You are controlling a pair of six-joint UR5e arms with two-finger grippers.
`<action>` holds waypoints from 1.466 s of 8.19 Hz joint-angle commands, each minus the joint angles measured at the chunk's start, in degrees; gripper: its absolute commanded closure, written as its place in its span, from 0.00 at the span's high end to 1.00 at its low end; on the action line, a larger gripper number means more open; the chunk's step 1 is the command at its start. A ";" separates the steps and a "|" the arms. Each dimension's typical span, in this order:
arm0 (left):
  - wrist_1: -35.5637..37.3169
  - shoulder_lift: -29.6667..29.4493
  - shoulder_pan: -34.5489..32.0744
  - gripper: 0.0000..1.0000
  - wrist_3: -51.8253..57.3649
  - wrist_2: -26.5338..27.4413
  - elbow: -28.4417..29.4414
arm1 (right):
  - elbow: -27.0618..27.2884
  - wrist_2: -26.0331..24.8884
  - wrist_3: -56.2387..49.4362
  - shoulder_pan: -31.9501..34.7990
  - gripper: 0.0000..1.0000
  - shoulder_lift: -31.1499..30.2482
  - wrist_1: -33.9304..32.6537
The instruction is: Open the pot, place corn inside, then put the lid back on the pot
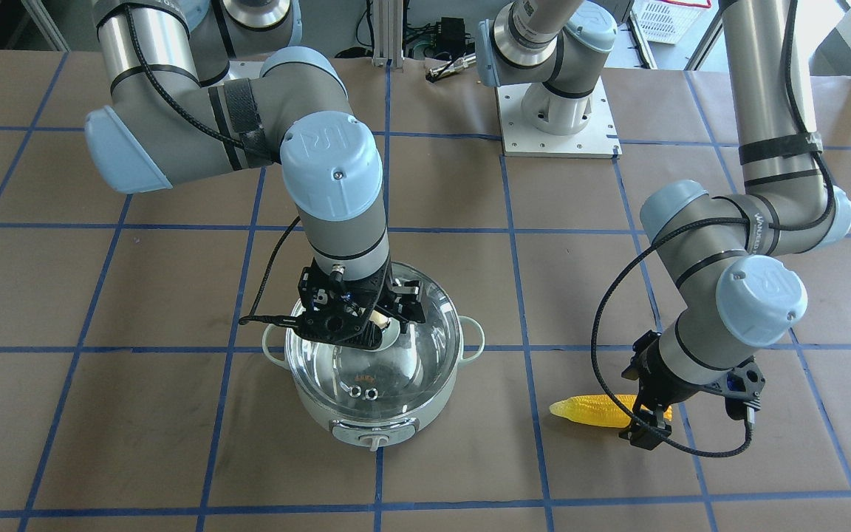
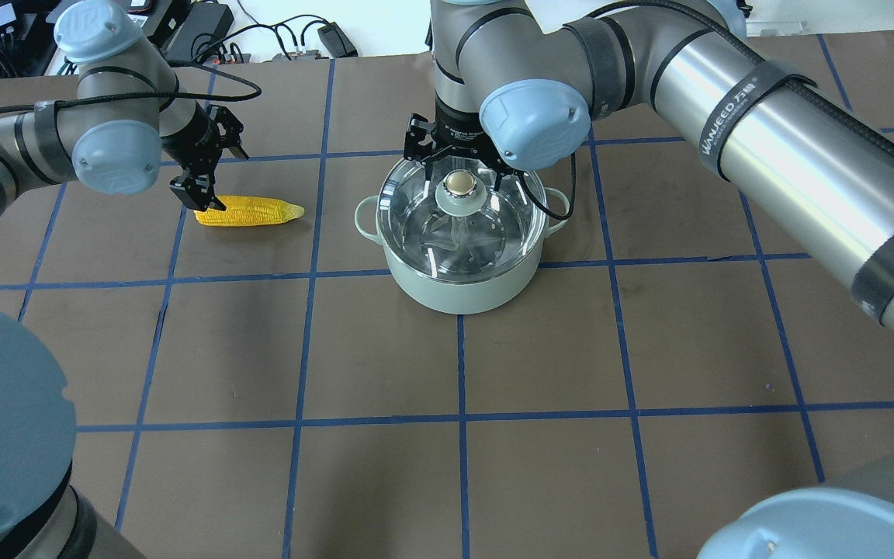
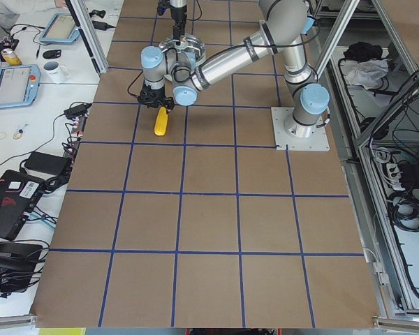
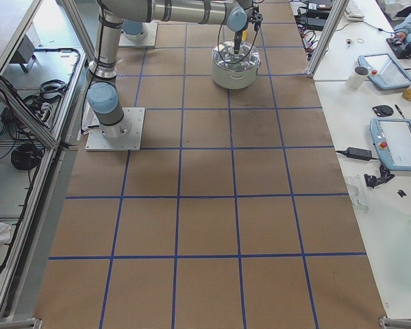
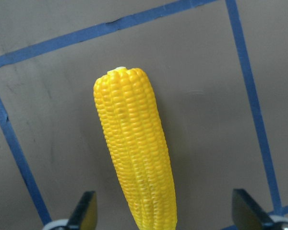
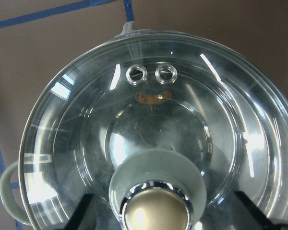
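Observation:
The robot's right gripper will next take hold of the glass lid by its beige knob (image 6: 156,213), so that the pot gets opened.
The mint-green pot (image 2: 462,291) stands mid-table with the glass lid (image 2: 486,233) on it. My right gripper (image 2: 459,175) is open, its fingers either side of the lid's beige knob (image 6: 156,213) and not touching it. The pot (image 1: 374,414) and lid (image 1: 366,369) also show in the front view. The yellow corn (image 2: 249,211) lies on the table to the pot's left, its pointed tip towards the pot. My left gripper (image 2: 202,198) is open at the corn's far end. In the left wrist view the corn (image 5: 134,153) runs between its spread fingertips (image 5: 86,211).
The table is brown paper with a grid of blue tape (image 2: 459,419). The pot's control dial (image 1: 375,442) faces the operators' side. The left arm's base plate (image 1: 557,118) sits at the robot's edge of the table. Desks with tablets (image 4: 397,140) flank the far side.

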 commanded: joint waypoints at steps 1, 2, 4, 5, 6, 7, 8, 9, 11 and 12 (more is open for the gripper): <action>1.39 -2.67 0.30 1.00 -0.09 0.35 0.45 | 0.48 -0.01 -0.37 0.00 0.90 0.01 0.07; 1.39 -2.76 0.48 1.00 -1.57 0.35 0.80 | 0.48 -0.01 -0.72 0.00 0.78 0.01 0.07; 1.39 -3.03 0.48 1.00 -3.60 0.43 0.80 | 0.48 0.16 -0.90 0.00 0.51 0.10 -0.02; 1.39 -4.07 0.57 1.00 -4.13 0.43 0.80 | 0.39 0.17 -0.90 0.00 0.43 0.10 -0.02; 1.30 -4.34 0.57 1.00 -4.57 0.52 0.80 | 0.39 0.25 -0.90 0.00 0.38 0.10 -0.02; 1.21 -4.61 0.66 1.00 -4.75 0.61 0.63 | 0.39 1.30 -0.81 0.00 0.37 0.01 -0.11; 1.04 -4.87 0.66 1.00 -4.83 1.74 0.63 | 0.30 1.74 -0.81 0.00 0.33 0.01 -0.11; 0.86 -4.96 0.66 1.00 -4.83 3.41 0.54 | 0.04 1.83 -0.90 0.00 0.29 0.01 -0.11; 0.68 -5.49 0.66 0.88 -4.75 3.51 0.54 | -1.01 1.75 -1.42 -0.08 0.27 -1.47 0.94; 0.60 -5.40 0.66 0.68 -3.79 3.25 0.72 | -1.89 1.31 -4.56 -1.04 0.27 -3.05 4.08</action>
